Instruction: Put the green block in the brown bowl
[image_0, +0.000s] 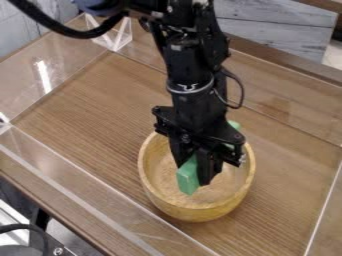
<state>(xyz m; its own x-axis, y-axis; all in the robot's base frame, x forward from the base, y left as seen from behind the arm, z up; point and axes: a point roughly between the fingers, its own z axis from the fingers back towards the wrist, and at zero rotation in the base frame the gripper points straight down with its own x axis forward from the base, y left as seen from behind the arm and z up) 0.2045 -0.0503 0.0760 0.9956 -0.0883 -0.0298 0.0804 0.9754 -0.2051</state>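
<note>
My gripper holds the green block with the block's lower end low inside the brown bowl, close above the bowl's bottom, so it should let go of the block.
The brown bowl (167, 200) is a round light-wood bowl near the front of the table. My black gripper (199, 163) hangs straight down into it, shut on the green block (190, 176). The block stands on end between the fingers, its lower end low inside the bowl, close to the bottom. Whether it touches the bottom I cannot tell. A second patch of green (237, 127) shows behind the right finger. The bowl's far rim is hidden by the gripper.
The bowl sits on a wood-grain tabletop (94, 110) enclosed by low clear plastic walls (40, 70). A clear plastic piece (118, 38) stands at the back left. The table's front edge runs along the lower left.
</note>
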